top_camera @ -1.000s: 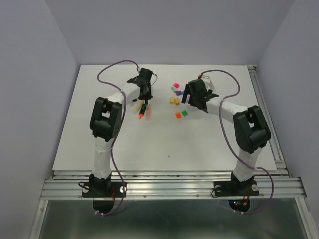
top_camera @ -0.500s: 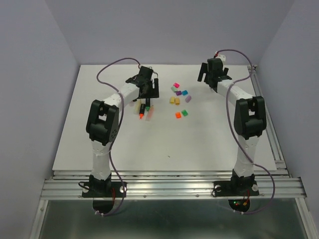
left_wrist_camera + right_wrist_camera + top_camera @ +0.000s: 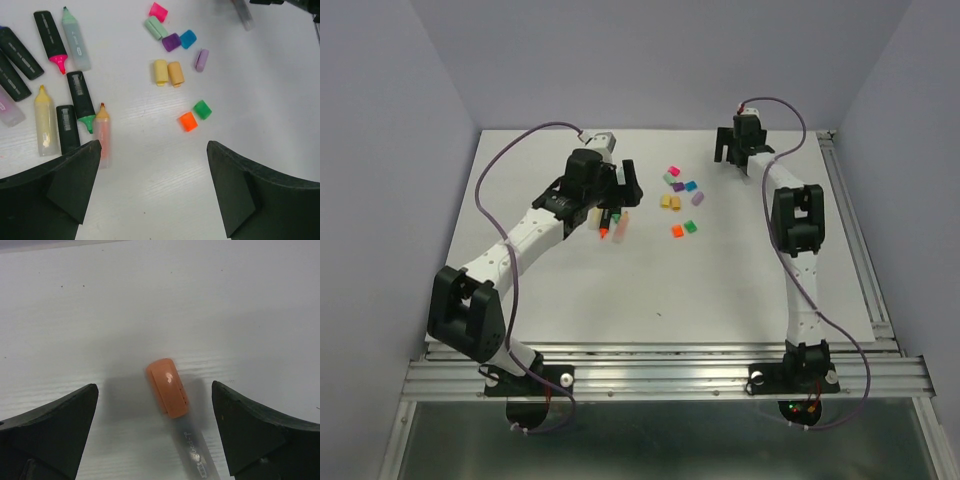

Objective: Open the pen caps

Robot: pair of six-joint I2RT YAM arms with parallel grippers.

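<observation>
My right gripper next needs to grab the translucent pen by its orange cap, leaving the pen's body free for my left gripper to take for uncapping.
Several loose pen caps lie in a cluster: pink, purple, blue, yellow, green and orange. The same cluster of caps shows mid-table in the top view. Several uncapped pens lie left of them, black and pastel. My left gripper hangs open above the table, just nearer than both groups, empty. My right gripper is open at the back of the table. It straddles a translucent pen that still wears an orange cap.
The white table ends at a metal rail on the right. Grey walls close in at the back and both sides. The left arm stretches diagonally across the table's left half.
My left gripper has opened and its arm has swung out to the left, lifting above the pens. My right gripper has moved from beside the caps to the back of the table.
</observation>
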